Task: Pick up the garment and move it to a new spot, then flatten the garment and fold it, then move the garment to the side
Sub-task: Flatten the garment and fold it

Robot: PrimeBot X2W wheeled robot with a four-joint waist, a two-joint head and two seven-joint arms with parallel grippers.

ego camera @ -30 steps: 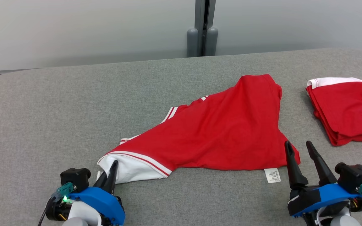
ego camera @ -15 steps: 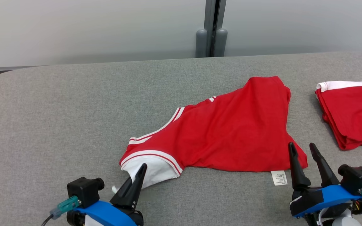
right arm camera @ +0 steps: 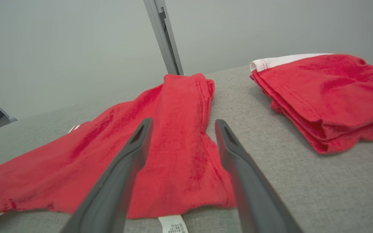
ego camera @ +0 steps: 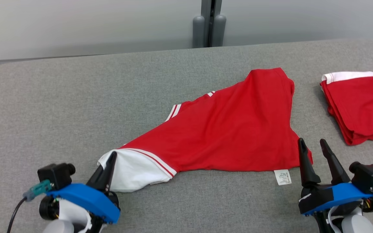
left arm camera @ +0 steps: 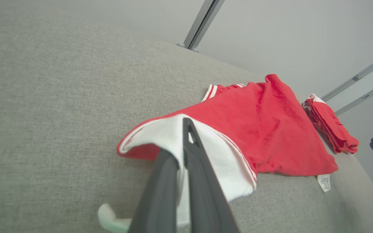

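My right gripper grabs the red shirt by its hem end next, to lift the shirt to a new spot and flatten it.
The garment is a red shirt with white trim and a white lower-left end, spread loosely on the grey table. My left gripper is shut on its white end, and in the left wrist view the white cloth drapes over my closed fingers, lifted slightly. My right gripper stands open at the garment's near right corner, beside the care label. In the right wrist view the red cloth lies between and beyond my open fingers.
A second red garment, folded with a white band, lies at the table's right edge and appears as a folded stack in the right wrist view. A grey post stands behind the table's far edge against a pale wall.
My left gripper has closed on the white end of the garment and lifted it slightly. The head camera shifted. My right gripper stays open in place.
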